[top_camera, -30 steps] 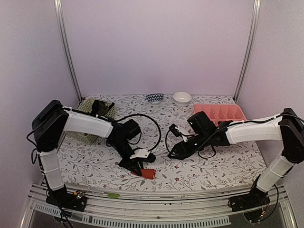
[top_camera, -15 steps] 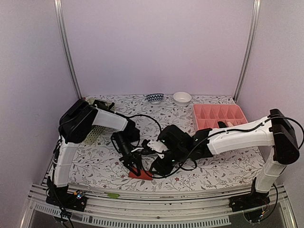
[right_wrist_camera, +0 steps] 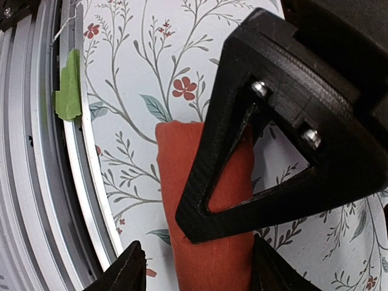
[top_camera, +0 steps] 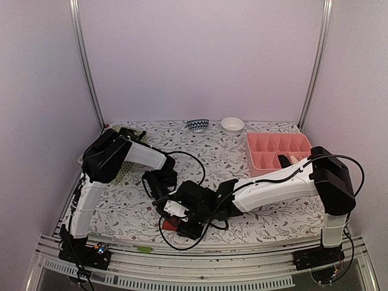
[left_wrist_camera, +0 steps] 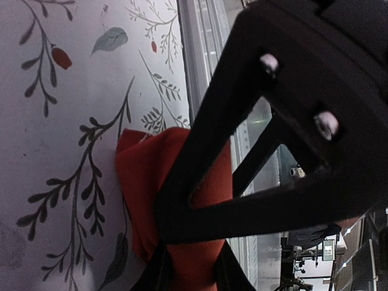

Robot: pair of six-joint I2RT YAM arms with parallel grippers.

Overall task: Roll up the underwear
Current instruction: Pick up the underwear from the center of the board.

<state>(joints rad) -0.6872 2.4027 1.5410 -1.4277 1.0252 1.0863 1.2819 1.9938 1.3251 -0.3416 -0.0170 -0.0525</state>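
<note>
The right gripper grabs the rolled red-orange underwear point(top_camera: 173, 225) point(right_wrist_camera: 213, 262) across its narrow width next, keeping it rolled to slot into the pink tray.
The red-orange underwear point(top_camera: 171, 223) lies bunched into a short roll near the table's front edge. It also shows in the left wrist view point(left_wrist_camera: 142, 176) and the right wrist view point(right_wrist_camera: 176, 157). My left gripper point(top_camera: 171, 212) points down onto it, and its jaws point(left_wrist_camera: 193, 273) are shut on the red cloth. My right gripper point(top_camera: 185, 227) is right beside the left one. Its jaws point(right_wrist_camera: 200, 270) are open and straddle the roll, with a gap on one side. No cream-white part shows. A black rolled garment is in view in the pink tray.
The metal front rail point(right_wrist_camera: 36, 182) runs close beside the roll, with a green tape scrap point(right_wrist_camera: 68, 85) on it. A pink divided tray point(top_camera: 279, 148) stands at the back right and a green basket point(top_camera: 124, 165) at the back left. Two bowls point(top_camera: 197, 125) point(top_camera: 232, 125) are at the back. Black cables loop mid-table.
My right arm has swung left across the table and brought its open gripper over the red underwear. My left gripper has stayed on the cloth, shifting slightly left.
</note>
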